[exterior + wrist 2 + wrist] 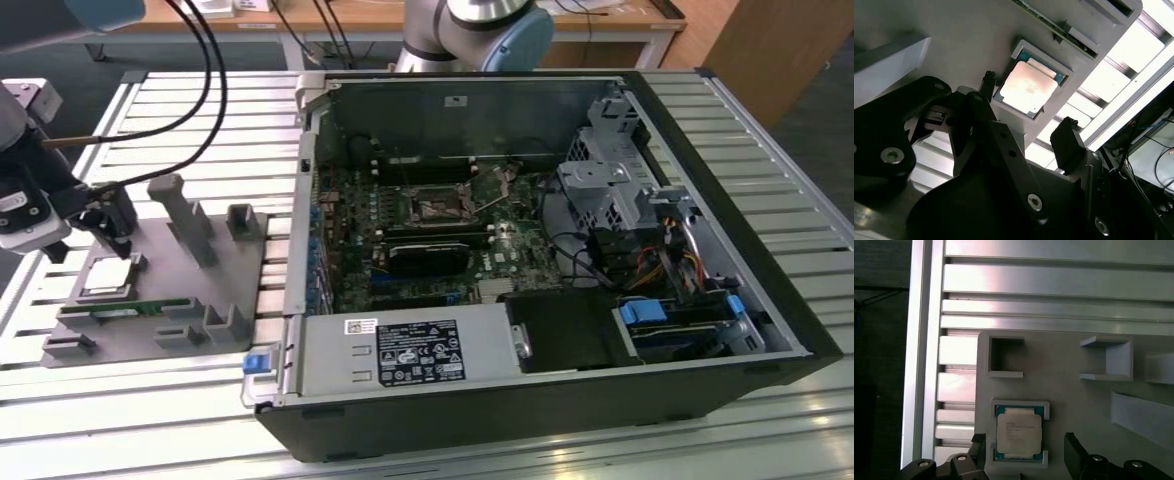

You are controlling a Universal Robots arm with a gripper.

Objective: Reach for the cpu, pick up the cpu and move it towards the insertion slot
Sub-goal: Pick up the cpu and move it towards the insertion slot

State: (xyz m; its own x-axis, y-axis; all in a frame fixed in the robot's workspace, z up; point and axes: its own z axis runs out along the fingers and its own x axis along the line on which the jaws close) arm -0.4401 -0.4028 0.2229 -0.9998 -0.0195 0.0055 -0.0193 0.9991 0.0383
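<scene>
The gripper's fingers are still above the silver CPU (110,274) in its holder plate, so closing now would miss. My gripper comes down, before it closes on the CPU.
The cpu (110,275), a flat silver square, lies in a recess of the grey holder plate (160,340) at the exterior view's left. My gripper (83,238) hangs just above it, open. In both wrist views the cpu (1019,436) (1029,87) sits between the two black fingertips (1072,446) (1068,132), which stand apart on either side without touching it. The insertion slot (441,205), a dark square socket with a silver frame, is on the motherboard inside the open computer case (721,250).
On the holder plate, grey posts (180,215) stand upright and a green memory stick (120,310) lies in front of the cpu. Inside the case are a power supply (400,352), a drive cage (607,180) and cables. A slatted metal table (160,420) carries everything.
</scene>
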